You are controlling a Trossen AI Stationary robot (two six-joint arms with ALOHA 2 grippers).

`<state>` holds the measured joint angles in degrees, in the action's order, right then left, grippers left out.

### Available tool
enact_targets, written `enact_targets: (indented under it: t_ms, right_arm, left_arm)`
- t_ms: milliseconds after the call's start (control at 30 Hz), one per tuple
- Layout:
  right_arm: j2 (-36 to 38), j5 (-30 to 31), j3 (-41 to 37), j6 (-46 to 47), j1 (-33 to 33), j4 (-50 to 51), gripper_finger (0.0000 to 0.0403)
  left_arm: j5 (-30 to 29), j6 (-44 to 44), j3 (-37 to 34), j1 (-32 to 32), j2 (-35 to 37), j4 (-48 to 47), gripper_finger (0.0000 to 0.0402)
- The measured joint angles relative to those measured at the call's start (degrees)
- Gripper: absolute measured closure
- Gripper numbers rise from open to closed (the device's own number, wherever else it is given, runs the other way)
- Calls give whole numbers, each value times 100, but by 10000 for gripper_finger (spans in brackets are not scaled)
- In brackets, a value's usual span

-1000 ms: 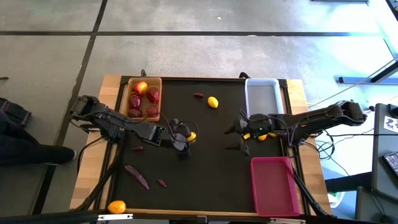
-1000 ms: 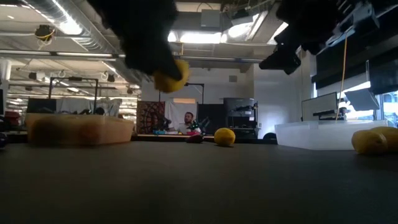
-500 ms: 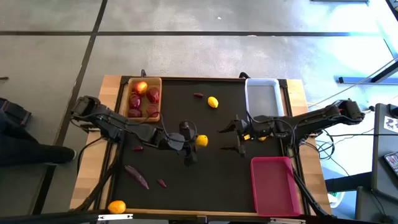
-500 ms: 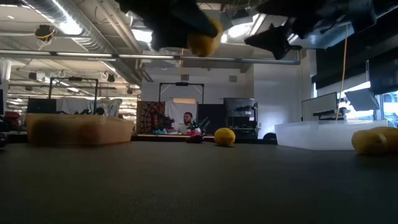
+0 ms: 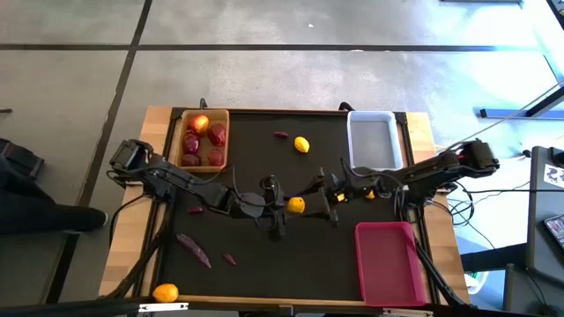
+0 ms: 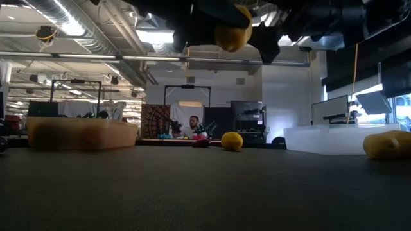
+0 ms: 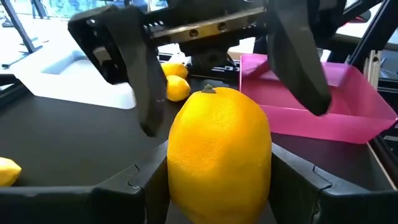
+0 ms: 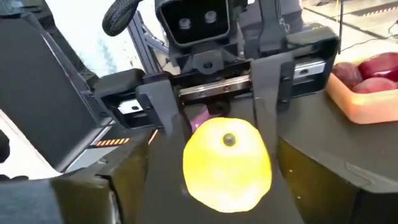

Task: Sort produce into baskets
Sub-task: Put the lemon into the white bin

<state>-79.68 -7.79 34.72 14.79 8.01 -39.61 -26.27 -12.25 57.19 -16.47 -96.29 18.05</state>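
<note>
My right gripper closes now, since its fingers stand beside the yellow lemon [image 5: 298, 205] in front of the left gripper's fingers. Closing now would catch it.
A yellow lemon [image 5: 298, 205] hangs above the middle of the black table, with my left gripper [image 5: 287, 208] shut on it. In the low view the lemon [image 6: 232, 33] is high over the table top. My right gripper [image 5: 324, 199] faces it from the table's right. It is open, and its fingers [image 8: 127, 180] stand on either side of the lemon [image 8: 227, 165] with a gap on each side. The tan plastic basket [image 5: 227, 141] at the far left holds red fruits. The white basket [image 5: 374, 141] and the pink basket [image 5: 388, 262] stand on the right. My left gripper pinches the lemon by its two sides [image 7: 177, 168] between its two fingers [image 8: 168, 115]. The fingers come about level from the table's left. The lemon is lifted clear of the table, and its stem end [image 7: 207, 90] points at my right gripper.
Another lemon [image 5: 301, 144] and a small dark red piece [image 5: 280, 135] lie at the far middle. Yellow fruits [image 5: 370, 192] lie under my right arm. Purple-red pieces [image 5: 194, 249] and an orange fruit [image 5: 165, 292] lie at the near left.
My left gripper has carried the lemon toward the table's right and a little up, tipping from pointing down to nearly level. My right gripper has gone toward the table's left, up to the lemon, and has also tipped up to level. It has stayed open.
</note>
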Motion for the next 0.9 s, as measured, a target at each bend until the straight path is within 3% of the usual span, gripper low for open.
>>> enact_targets:
  t_ms: [133, 533, 800, 900]
  right_arm:
    - [-113, 55, 4, -2, -2, -88, 135]
    - [-115, 58, 4, -5, -17, 30, 326]
    - [21, 85, 4, -231, -16, 176, 339]
    - [280, 181, 4, -460, -15, 441, 337]
  left_arm:
    - [-21, 22, 0, 0, 0, 72, 194]
    - [55, -96, -2, 11, 0, 61, 188]
    - [-43, -307, -2, 31, 1, 108, 103]
    - [-58, -312, -2, 33, 2, 21, 88]
